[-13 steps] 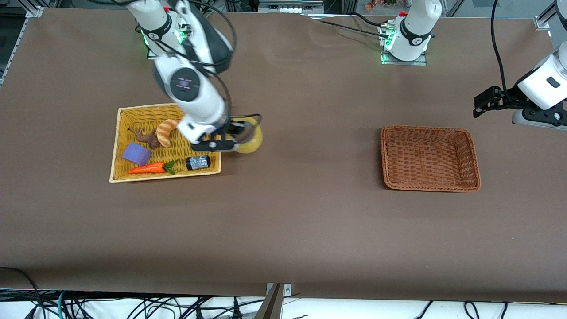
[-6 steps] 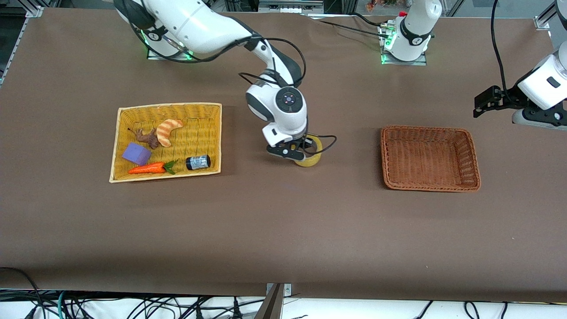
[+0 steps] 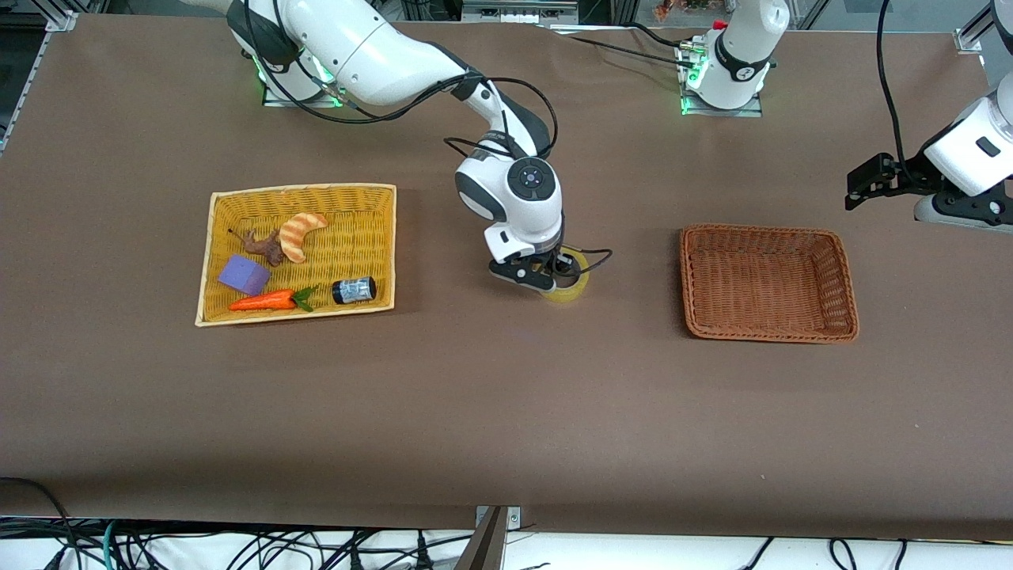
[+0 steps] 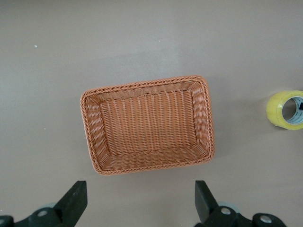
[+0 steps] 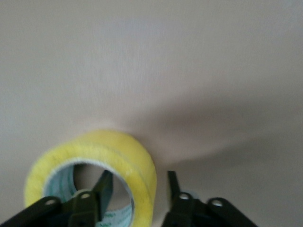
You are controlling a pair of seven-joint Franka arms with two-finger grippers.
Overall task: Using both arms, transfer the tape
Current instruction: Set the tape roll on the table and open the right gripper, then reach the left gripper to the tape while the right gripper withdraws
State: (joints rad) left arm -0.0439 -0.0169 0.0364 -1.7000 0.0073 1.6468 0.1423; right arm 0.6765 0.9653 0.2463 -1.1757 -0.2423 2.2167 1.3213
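Note:
The tape (image 3: 576,288) needs to be moved into the brown wicker basket, so my left gripper needs to grip it by the side of its ring next.
The tape (image 3: 576,288), a yellowish ring, lies flat on the brown table between the two baskets. My right gripper (image 3: 548,282) is right down on it. In the right wrist view my right gripper (image 5: 138,187) is open. One finger is inside the hole of the tape (image 5: 118,149), the other outside its wall, with a gap on both sides. My left gripper (image 3: 855,192) waits open and empty in the air at the left arm's end of the table. In the left wrist view my left gripper (image 4: 140,208) looks down on the brown basket.
An empty brown wicker basket (image 3: 764,231) sits toward the left arm's end and shows in the left wrist view (image 4: 147,85). A yellow basket (image 3: 301,190) toward the right arm's end holds a croissant (image 3: 299,233), purple block (image 3: 243,275), carrot (image 3: 265,301) and dark can (image 3: 354,290).
My right arm carried the tape from beside the yellow basket to the middle of the table and lowered it. The tape now lies flat and the fingers stand apart from its wall. The left arm has not moved.

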